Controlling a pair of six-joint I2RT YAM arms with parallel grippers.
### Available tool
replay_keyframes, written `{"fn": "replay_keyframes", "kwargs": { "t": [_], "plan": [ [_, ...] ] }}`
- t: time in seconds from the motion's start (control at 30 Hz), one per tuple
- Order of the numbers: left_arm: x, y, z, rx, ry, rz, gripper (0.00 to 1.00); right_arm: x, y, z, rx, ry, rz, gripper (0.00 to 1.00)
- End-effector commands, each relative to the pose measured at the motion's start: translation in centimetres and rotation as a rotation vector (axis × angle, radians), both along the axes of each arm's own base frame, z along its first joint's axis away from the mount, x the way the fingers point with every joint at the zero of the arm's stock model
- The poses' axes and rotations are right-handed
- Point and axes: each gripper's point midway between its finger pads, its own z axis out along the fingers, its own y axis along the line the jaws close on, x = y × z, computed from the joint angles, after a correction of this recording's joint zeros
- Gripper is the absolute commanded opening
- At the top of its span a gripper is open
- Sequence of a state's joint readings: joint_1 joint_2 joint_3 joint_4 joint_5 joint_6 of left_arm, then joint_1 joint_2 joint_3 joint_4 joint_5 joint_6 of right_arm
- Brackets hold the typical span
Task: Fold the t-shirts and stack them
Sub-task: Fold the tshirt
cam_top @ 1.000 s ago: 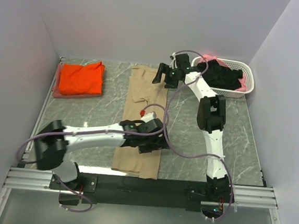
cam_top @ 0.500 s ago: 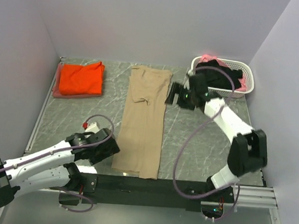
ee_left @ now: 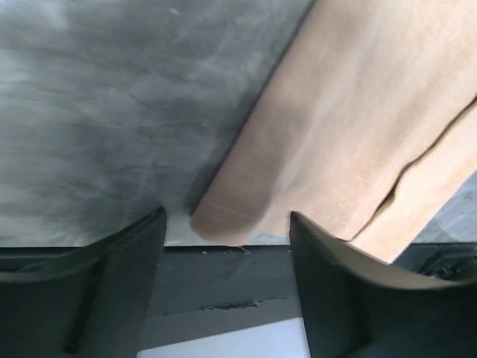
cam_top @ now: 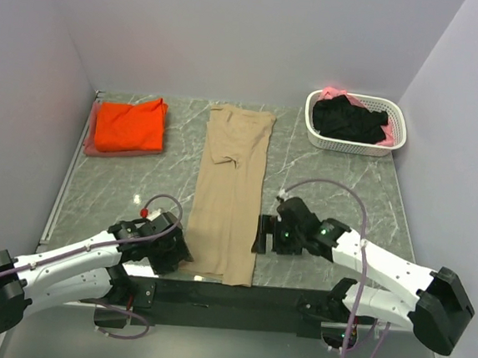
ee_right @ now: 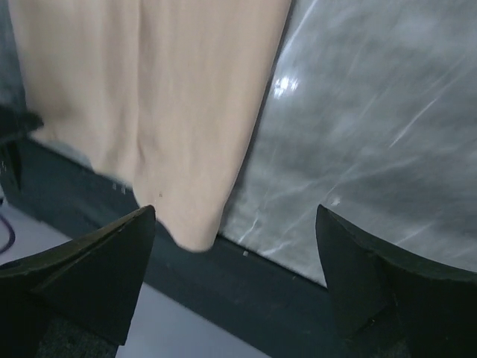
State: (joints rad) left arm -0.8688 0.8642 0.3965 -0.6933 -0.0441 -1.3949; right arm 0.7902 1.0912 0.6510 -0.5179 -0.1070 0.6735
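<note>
My right gripper grabs the tan t-shirt's near end at its outer corner next, opposite my left gripper, to fold the t-shirt evenly.
A tan t-shirt [cam_top: 231, 191], folded into a long strip, lies down the middle of the table, its near end at the front edge. My left gripper [cam_top: 180, 255] is open at its near left corner, which shows in the left wrist view [ee_left: 223, 220]. My right gripper [cam_top: 261, 234] is open beside its near right edge; that corner shows in the right wrist view [ee_right: 190, 227]. A folded orange t-shirt [cam_top: 129, 124] lies at the far left. Black t-shirts [cam_top: 349, 120] and a pink one [cam_top: 337, 92] fill the basket.
A white slotted basket [cam_top: 398, 139] stands at the far right corner. The black front rail [cam_top: 229, 295] runs along the near table edge, under the tan shirt's end. Walls close in left, right and behind.
Both arms have pulled back from the far and middle table to the near edge. The left gripper now sits at the tan shirt's near left corner, the right at its near right edge.
</note>
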Motion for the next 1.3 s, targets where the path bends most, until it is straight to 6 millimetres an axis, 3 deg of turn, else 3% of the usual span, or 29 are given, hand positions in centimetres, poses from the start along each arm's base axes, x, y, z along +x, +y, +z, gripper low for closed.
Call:
{"fn": "replay_keyframes", "kwargs": {
  "t": [0.0,0.1,0.13,0.23,0.37,0.53,0.87,0.93,1.07,1.13,1.27],
  "plan": [
    [-0.9,-0.1,-1.2,0.001,0.047,-0.038,0.67,-3.6,2.1,-0.1,0.132,0.083,0.026,0.93],
    [-1.2,0.0,-1.7,0.009,0.064,-0.043,0.55,-5.2,2.8,-0.4,0.130,0.110,0.039,0.93],
    [-1.4,-0.2,-1.8,-0.001,0.073,-0.051,0.43,-5.6,2.8,-0.9,0.108,0.123,0.038,0.93],
    [-1.7,0.4,-2.2,0.018,0.081,-0.036,0.30,-7.1,2.8,-2.2,0.063,0.165,0.043,0.92],
    [-1.7,0.4,-2.3,0.010,0.081,-0.026,0.22,-8.2,3.8,-3.4,0.099,0.217,0.041,0.87],
    [-1.7,0.3,-2.4,0.010,0.081,-0.030,0.01,-9.6,4.2,-4.7,0.097,0.267,0.059,0.79],
    [-1.8,0.3,-2.7,0.014,0.091,-0.035,0.01,-10.5,4.2,-6.3,0.065,0.303,0.056,0.50],
    [-1.8,0.2,-2.8,0.003,0.089,-0.038,0.00,-10.5,3.9,-6.6,0.046,0.297,0.058,0.36],
    [-2.1,0.4,-2.8,0.003,0.096,-0.032,0.00,-9.8,3.6,-7.1,0.000,0.269,0.051,0.20],
    [-1.9,0.1,-2.3,-0.021,0.080,-0.028,0.01,-9.6,3.3,-7.1,-0.029,0.248,0.080,0.01],
    [-1.2,-1.5,-0.5,-0.111,0.032,-0.061,0.01,-8.4,4.0,-5.2,-0.037,0.186,0.099,0.00]
  ]
}}
